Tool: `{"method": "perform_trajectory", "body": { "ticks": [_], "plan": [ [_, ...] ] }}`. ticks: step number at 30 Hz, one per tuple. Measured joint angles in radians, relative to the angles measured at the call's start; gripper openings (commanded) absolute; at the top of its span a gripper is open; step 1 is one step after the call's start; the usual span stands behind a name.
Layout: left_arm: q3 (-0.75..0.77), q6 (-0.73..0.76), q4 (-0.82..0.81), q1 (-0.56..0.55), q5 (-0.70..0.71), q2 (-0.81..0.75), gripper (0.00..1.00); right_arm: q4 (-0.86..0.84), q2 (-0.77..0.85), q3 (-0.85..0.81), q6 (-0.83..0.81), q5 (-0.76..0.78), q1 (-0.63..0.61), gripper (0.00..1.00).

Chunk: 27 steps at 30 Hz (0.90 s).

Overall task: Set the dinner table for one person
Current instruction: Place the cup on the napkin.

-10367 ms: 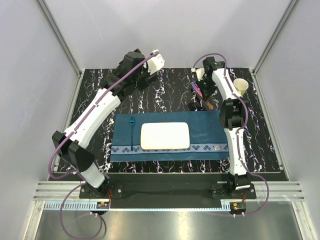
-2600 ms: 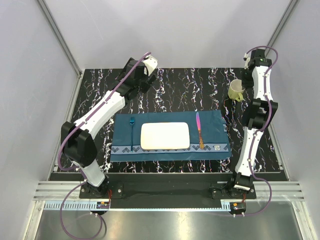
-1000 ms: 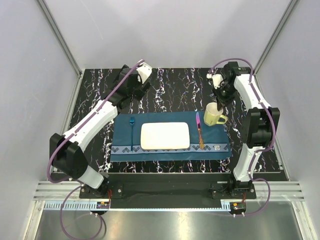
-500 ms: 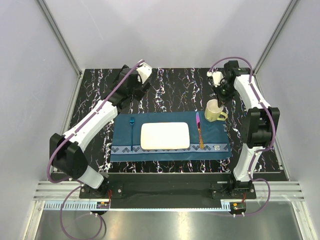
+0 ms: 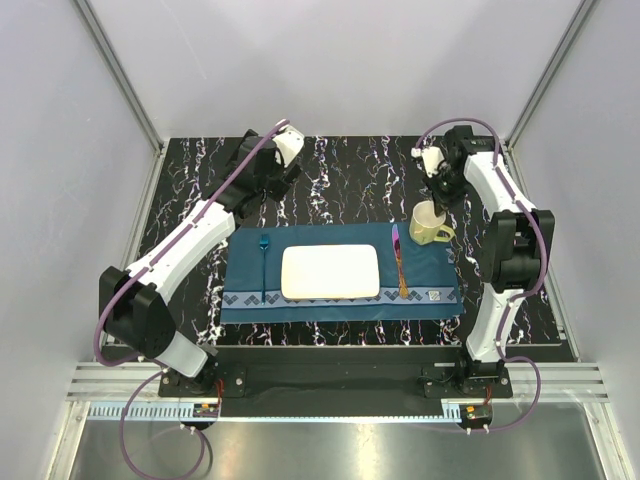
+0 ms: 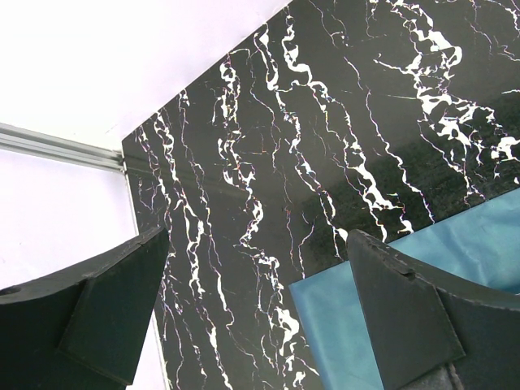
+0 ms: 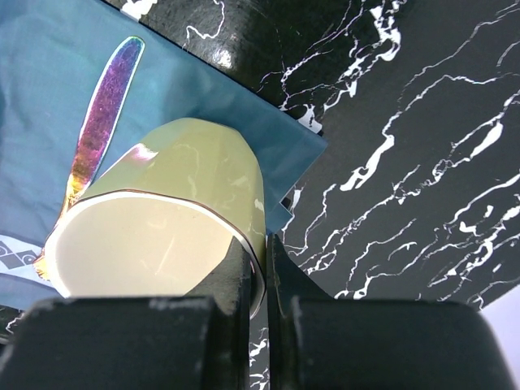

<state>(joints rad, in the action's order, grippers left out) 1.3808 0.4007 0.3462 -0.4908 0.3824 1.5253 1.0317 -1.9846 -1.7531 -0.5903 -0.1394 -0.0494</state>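
My right gripper holds the mug [image 5: 430, 224] upright over the placemat's flat corner, where the mug would land, so my right gripper should open now.
The black marble-veined dinner table [image 5: 340, 165] carries a teal placemat [image 5: 420, 275] with a white rectangular plate [image 5: 330, 271], a blue fork [image 5: 264, 262] on its left and an iridescent knife [image 5: 399, 262] on its right. My right gripper [image 5: 438, 203] is shut on the rim of a pale green mug [image 5: 430, 224] at the placemat's far right corner; in the right wrist view its jaws pinch the mug's wall [image 7: 195, 171]. My left gripper [image 5: 262, 192] is open and empty above the table beyond the placemat's far left corner [image 6: 341, 325].
Aluminium frame posts and white walls close in the table on three sides. The knife [image 7: 101, 122] lies just left of the mug on the placemat [image 7: 49, 97].
My right gripper brought the mug from the table's far right onto the placemat's far right corner. In the last half second almost nothing moved. The left arm came lower before that.
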Motion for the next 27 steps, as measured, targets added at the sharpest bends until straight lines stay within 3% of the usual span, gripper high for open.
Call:
{"method": "perform_trajectory", "body": {
  "ticks": [13, 15, 16, 27],
  "plan": [
    [0.000, 0.002, 0.000, 0.000, 0.000, 0.000, 0.99, -0.038, -0.004, 0.037, 0.000, -0.002, 0.005, 0.00],
    [0.000, 0.002, 0.000, 0.000, 0.000, 0.000, 0.99, -0.040, -0.004, 0.039, 0.000, -0.002, 0.006, 0.06],
    [0.000, 0.002, 0.000, 0.000, 0.000, 0.000, 0.99, -0.040, -0.004, 0.039, 0.000, -0.002, 0.006, 0.17],
    [0.000, 0.002, 0.000, 0.000, 0.000, 0.000, 0.99, -0.049, -0.004, 0.054, 0.003, -0.012, 0.005, 0.32]
  ]
}}
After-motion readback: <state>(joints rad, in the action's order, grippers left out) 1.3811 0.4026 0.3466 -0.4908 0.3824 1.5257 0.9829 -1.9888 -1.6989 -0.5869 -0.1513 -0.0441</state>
